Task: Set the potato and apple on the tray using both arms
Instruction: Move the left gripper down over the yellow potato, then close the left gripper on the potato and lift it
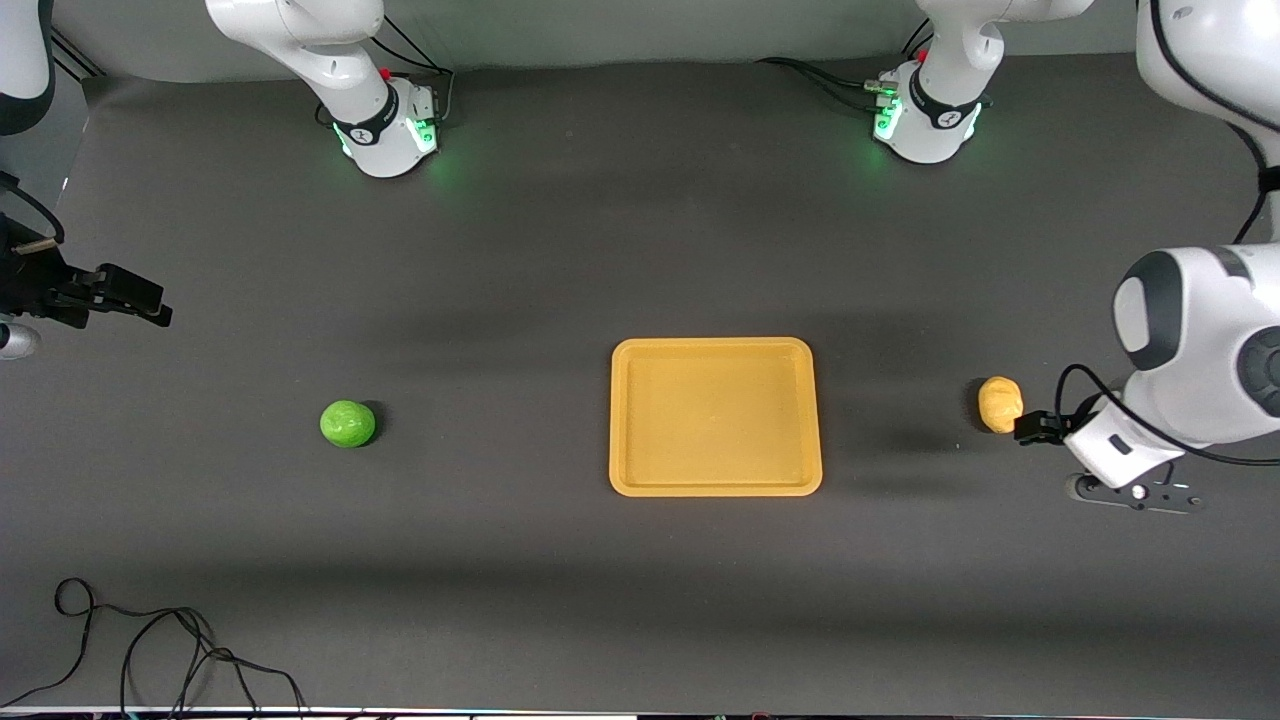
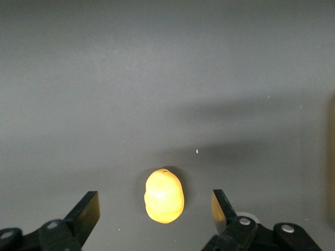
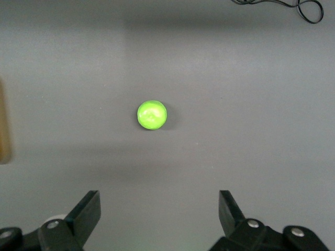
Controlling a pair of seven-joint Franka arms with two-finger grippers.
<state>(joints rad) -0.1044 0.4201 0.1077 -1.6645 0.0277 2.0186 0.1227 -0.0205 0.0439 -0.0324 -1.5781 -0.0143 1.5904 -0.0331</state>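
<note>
I will set the potato on the yellow-orange tray (image 1: pixel 715 488), so next I will grab the potato by its rounded middle (image 1: pixel 1000 406) with my left gripper.
The yellow-orange tray (image 1: pixel 715 488) lies in the middle of the table with nothing on it. The yellow-tan potato (image 1: pixel 1000 404) lies on the mat toward the left arm's end. My left gripper (image 1: pixel 1038 428) hangs low beside it, open. In the left wrist view the potato (image 2: pixel 164 195) lies between and just ahead of the spread fingers of the left gripper (image 2: pixel 155 212), untouched. The green apple (image 1: pixel 347 423) lies toward the right arm's end. My right gripper (image 1: pixel 135 298) is open and empty, up above the table's end. In the right wrist view the apple (image 3: pixel 152 114) is well clear of that gripper (image 3: pixel 157 214).
A loose black cable (image 1: pixel 150 650) lies on the mat at the edge nearest the front camera, toward the right arm's end. The arm bases (image 1: pixel 390 130) glow green along the edge farthest from that camera. The tray's rim shows at the edge of the right wrist view (image 3: pixel 3 123).
</note>
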